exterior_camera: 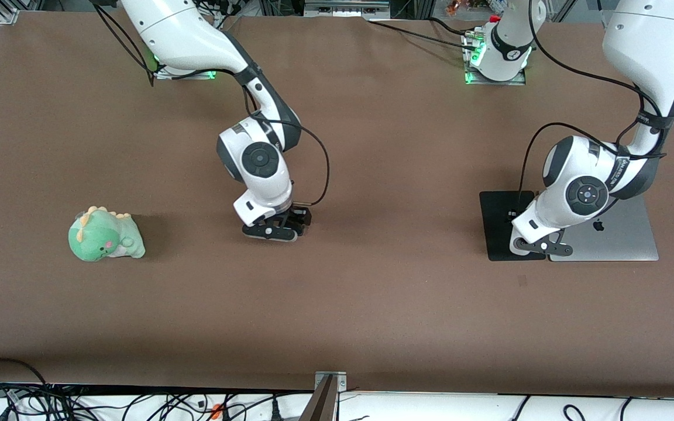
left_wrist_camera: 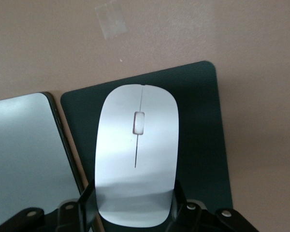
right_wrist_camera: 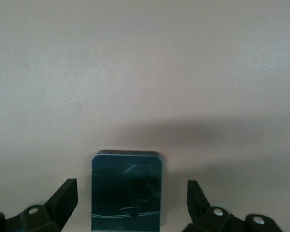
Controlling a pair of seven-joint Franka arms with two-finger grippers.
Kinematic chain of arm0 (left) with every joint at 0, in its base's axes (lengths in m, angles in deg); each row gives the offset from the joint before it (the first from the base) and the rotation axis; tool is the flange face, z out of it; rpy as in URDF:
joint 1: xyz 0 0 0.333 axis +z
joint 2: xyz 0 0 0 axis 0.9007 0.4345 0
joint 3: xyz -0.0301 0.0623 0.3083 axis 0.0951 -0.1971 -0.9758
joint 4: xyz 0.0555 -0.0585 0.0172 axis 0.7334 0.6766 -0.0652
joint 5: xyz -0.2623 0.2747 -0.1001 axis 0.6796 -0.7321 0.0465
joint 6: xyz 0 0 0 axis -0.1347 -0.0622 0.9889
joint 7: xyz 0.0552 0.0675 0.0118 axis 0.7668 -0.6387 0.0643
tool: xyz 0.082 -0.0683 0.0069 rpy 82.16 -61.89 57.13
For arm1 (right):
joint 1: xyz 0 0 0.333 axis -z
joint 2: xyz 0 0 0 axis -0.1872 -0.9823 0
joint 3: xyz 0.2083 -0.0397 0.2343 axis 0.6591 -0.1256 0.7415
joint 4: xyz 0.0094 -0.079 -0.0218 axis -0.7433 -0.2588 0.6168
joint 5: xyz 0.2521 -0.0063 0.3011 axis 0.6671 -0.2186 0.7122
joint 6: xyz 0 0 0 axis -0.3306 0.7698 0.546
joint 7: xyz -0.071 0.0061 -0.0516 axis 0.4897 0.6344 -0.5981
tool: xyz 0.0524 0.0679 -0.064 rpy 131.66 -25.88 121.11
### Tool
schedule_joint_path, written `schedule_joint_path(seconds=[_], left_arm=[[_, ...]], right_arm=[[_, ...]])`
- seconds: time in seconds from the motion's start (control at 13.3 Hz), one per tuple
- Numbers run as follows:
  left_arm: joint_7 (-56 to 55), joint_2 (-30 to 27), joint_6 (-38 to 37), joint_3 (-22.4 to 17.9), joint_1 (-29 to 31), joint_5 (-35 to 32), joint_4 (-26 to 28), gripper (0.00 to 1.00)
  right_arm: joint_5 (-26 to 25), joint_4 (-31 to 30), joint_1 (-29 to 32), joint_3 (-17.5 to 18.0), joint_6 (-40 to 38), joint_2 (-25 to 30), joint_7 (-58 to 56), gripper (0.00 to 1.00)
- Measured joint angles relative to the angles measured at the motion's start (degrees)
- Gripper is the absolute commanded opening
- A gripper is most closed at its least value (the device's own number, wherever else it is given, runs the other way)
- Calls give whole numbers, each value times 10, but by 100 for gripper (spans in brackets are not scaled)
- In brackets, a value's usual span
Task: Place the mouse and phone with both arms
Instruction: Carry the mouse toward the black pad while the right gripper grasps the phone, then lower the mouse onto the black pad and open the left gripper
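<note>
The right gripper isn't ready to close on the black phone yet. Its fingers are above the phone and would miss it now, so the gripper has to first go lower.
The white mouse (left_wrist_camera: 135, 154) is held in the air above the black pad (left_wrist_camera: 198, 121), beside the silver laptop. My left gripper (left_wrist_camera: 134, 193) is shut on the mouse, one finger against each side of its rear end. In the front view the left gripper (exterior_camera: 533, 245) is low over the pad (exterior_camera: 498, 222) and hides the mouse. The black phone (right_wrist_camera: 127, 174) lies flat on the brown table. My right gripper (right_wrist_camera: 131, 186) is open around it, with a gap on each side. In the front view the right gripper (exterior_camera: 275, 229) is low over the table's middle and hides the phone.
A closed silver laptop (exterior_camera: 618, 234) lies against the pad at the left arm's end. A green dinosaur plush (exterior_camera: 105, 235) sits toward the right arm's end. A scrap of clear tape (left_wrist_camera: 111, 19) is stuck on the table near the pad.
</note>
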Motion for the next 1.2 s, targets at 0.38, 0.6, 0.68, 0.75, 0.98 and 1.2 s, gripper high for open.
schedule_joint_path(seconds=[0.38, 0.6, 0.68, 0.75, 0.98, 1.2], left_arm=[[0, 22, 2, 0, 7, 0, 1, 0], [1, 23, 2, 0, 9, 0, 6, 100], [5, 23, 2, 0, 10, 0, 7, 100], [11, 23, 2, 1, 13, 0, 8, 100], [16, 17, -14, 6, 26, 2, 1, 100], [16, -12, -74, 26, 29, 18, -50, 100]], right_arm=[[-18, -29, -12, -10, 69, -26, 9, 100], [-20, -31, -15, -11, 72, -28, 10, 100], [-20, -31, -15, -11, 72, -28, 10, 100], [-20, -31, -16, -11, 72, -28, 10, 100], [-20, -33, -22, -12, 73, -28, 18, 93], [-21, -34, -23, -13, 75, -28, 20, 57]])
